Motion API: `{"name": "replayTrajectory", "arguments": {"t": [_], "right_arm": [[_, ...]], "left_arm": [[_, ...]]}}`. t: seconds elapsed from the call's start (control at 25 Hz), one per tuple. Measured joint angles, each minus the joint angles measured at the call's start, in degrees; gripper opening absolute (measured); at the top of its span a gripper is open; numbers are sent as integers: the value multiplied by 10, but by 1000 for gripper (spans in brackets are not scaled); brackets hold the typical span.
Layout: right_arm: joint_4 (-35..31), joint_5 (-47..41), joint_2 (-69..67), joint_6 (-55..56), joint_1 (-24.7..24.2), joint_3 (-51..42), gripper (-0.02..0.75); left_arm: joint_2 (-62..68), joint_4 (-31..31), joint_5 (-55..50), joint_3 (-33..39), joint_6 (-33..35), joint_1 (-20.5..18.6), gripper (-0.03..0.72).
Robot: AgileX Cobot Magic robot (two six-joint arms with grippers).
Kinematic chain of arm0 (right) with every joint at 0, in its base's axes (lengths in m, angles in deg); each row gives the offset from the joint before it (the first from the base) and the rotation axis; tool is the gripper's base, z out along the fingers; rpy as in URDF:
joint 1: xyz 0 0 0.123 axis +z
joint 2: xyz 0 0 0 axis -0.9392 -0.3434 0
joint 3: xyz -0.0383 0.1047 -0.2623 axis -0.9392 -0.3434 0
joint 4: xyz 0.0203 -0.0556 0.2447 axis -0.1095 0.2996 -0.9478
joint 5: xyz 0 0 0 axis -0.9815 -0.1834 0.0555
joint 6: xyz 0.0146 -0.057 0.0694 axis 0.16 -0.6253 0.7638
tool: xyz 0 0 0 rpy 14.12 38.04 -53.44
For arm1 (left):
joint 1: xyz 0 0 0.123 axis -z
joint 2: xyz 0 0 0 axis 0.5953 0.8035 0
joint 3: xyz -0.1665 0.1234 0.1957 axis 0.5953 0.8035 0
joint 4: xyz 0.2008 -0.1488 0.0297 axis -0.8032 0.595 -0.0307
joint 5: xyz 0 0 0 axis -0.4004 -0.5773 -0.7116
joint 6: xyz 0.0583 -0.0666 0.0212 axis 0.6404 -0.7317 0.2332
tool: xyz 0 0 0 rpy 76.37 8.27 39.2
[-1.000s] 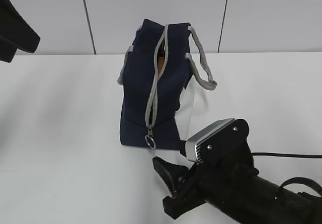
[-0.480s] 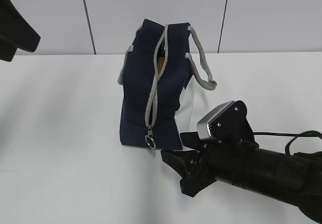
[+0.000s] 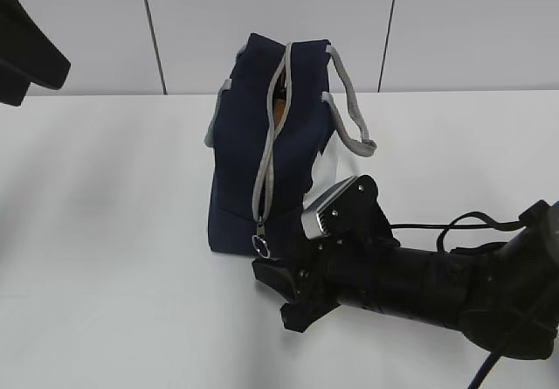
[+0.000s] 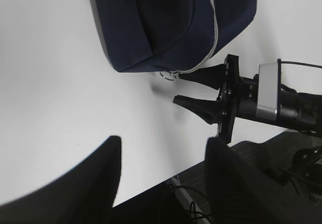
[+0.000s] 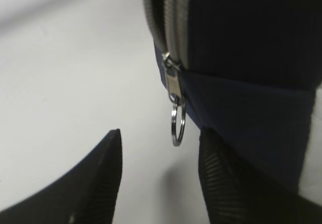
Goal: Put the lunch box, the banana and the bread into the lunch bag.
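My right gripper reaches the zipper pull next and grabs its free-hanging metal ring point(image 3: 261, 246), since the slider point(image 3: 260, 227) sits close against the zipper tape.
The navy lunch bag point(image 3: 279, 157) stands on the white table with its grey zipper point(image 3: 265, 157) running down the near end. The zipper gapes near the top, where something golden-brown point(image 3: 279, 102) shows inside. I cannot tell what it is. The lunch box, the banana and the bread are not otherwise in view. My right gripper point(image 3: 271, 295) is open and low at the bag's near end. In the right wrist view the metal ring pull point(image 5: 177, 126) hangs just ahead of its open gripper point(image 5: 160, 138), untouched. My left gripper point(image 4: 163, 178) is open and empty, high above the table.
A grey strap handle point(image 3: 354, 122) droops off the bag's right side. The left arm's dark housing point(image 3: 26, 48) shows at the top left. The table's front edge point(image 4: 173, 178) and cables point(image 4: 193, 211) lie below the left gripper. A panelled wall stands behind.
My right gripper has moved left and in towards the bag's near end, bringing its open jaws up to the zipper's ring pull. The bag and the left arm have not moved.
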Motion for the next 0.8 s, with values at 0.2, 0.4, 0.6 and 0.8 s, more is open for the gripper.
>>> {"name": "replayTrajectory", "arguments": {"t": [0.2, 0.4, 0.6, 0.8], "right_arm": [[6, -1, -10, 10, 0, 17, 300], [15, -31, -10, 17, 0, 35, 246], [39, -51, -10, 37, 0, 48, 230], [44, -76, -10, 47, 0, 62, 193]], "left_arm": [[0, 0, 1, 0, 0, 0, 380], [0, 0, 1, 0, 0, 0, 380], [0, 0, 1, 0, 0, 0, 380], [0, 0, 2, 0, 0, 0, 380]]}}
